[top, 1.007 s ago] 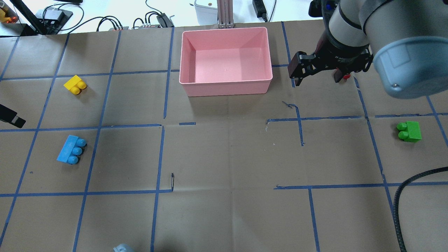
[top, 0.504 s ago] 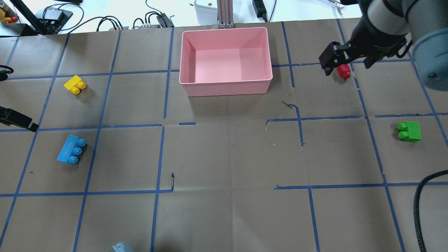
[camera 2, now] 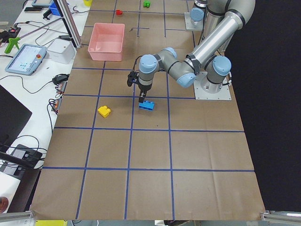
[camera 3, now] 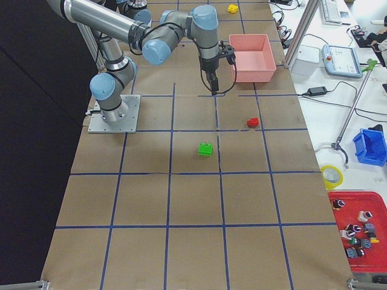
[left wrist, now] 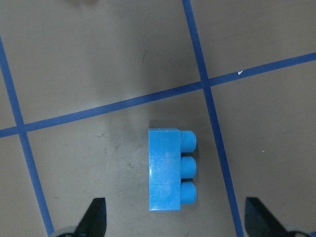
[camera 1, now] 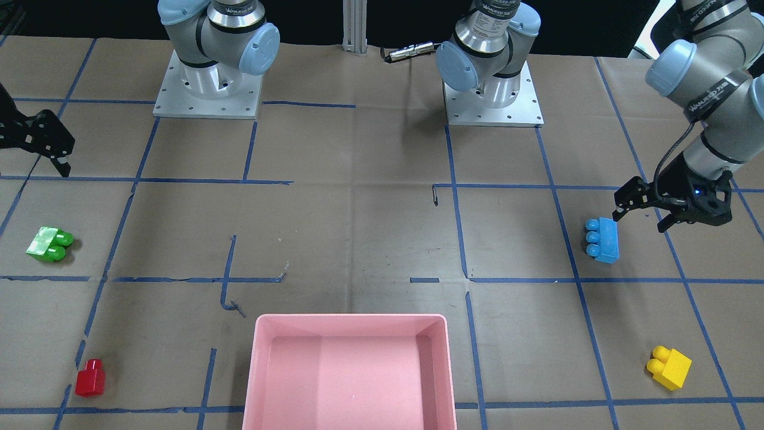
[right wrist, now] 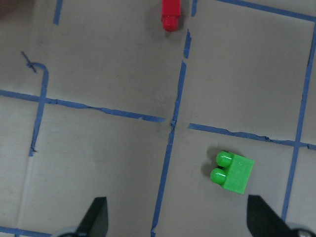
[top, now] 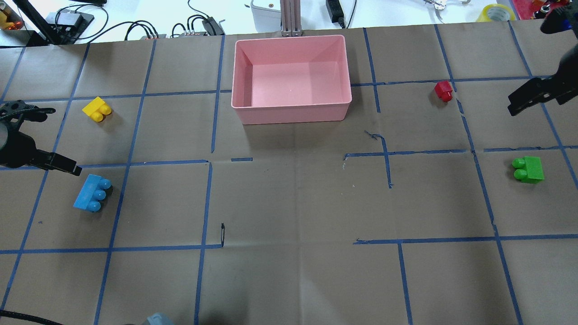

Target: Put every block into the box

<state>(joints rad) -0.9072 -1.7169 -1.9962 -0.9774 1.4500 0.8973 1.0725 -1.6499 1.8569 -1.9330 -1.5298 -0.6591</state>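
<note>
Next, my left gripper grabs the blue block's long studded body [camera 1: 603,240], to put the blue block into the box [camera 1: 349,369].
The pink box [top: 291,110] stands empty at the table's far middle. The blue block [top: 92,194] lies at the left; my left gripper [camera 1: 647,218] hovers open and empty just beside it, and the left wrist view shows the blue block [left wrist: 170,170] ahead of the spread fingers. The yellow block [top: 96,109] lies farther back on the left. The red block [top: 444,90] lies right of the box. The green block [top: 528,169] lies at the right. My right gripper [right wrist: 177,222] is open and empty, raised near the right edge, apart from both.
Blue tape lines grid the brown paper table cover. Cables, a power supply and a tape roll [top: 496,11] lie on the white bench beyond the far edge. Both arm bases [camera 1: 206,89] stand at the robot's side.
My right gripper has drawn away from the red block toward the right edge. My left gripper has come in from the left edge toward the blue block. The blocks have not moved.
</note>
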